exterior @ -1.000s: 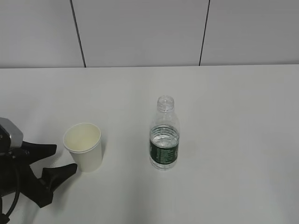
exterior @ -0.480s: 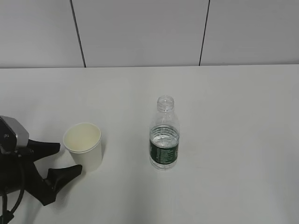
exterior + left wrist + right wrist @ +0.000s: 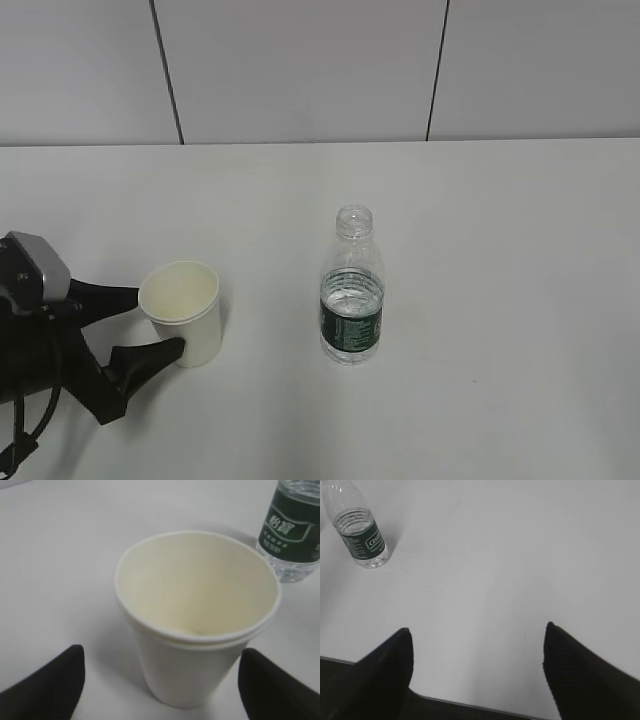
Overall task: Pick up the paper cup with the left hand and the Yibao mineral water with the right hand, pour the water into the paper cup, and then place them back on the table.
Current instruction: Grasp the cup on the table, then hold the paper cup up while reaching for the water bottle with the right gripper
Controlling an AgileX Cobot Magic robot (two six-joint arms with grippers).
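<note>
I need to grip the paper cup with my left gripper next, around the narrower body below, because the cup gets wider toward a wide rim (image 3: pixel 179 263) (image 3: pixel 195 638).
The cream-white paper cup (image 3: pixel 183 310) stands upright on the white table (image 3: pixel 480 250), left of centre. My left gripper (image 3: pixel 152 322) is open, one finger on each side of the cup, with gaps showing. The left wrist view shows the cup (image 3: pixel 197 615) between the two black fingertips (image 3: pixel 55 680), empty inside. The Yibao mineral water bottle (image 3: pixel 351 288) stands uncapped to the cup's right, partly filled with water, and shows in the left wrist view (image 3: pixel 295 530). My right gripper (image 3: pixel 477 645) is open and empty over the table's near edge, far from the bottle (image 3: pixel 357 527).
A grey panelled wall (image 3: pixel 300 70) runs behind the table. The table's front edge (image 3: pixel 470 705) shows below the right gripper.
My left gripper has moved right toward the cup, and its fingers now flank the cup. The cup has been nudged slightly right, and the bottle has not moved.
</note>
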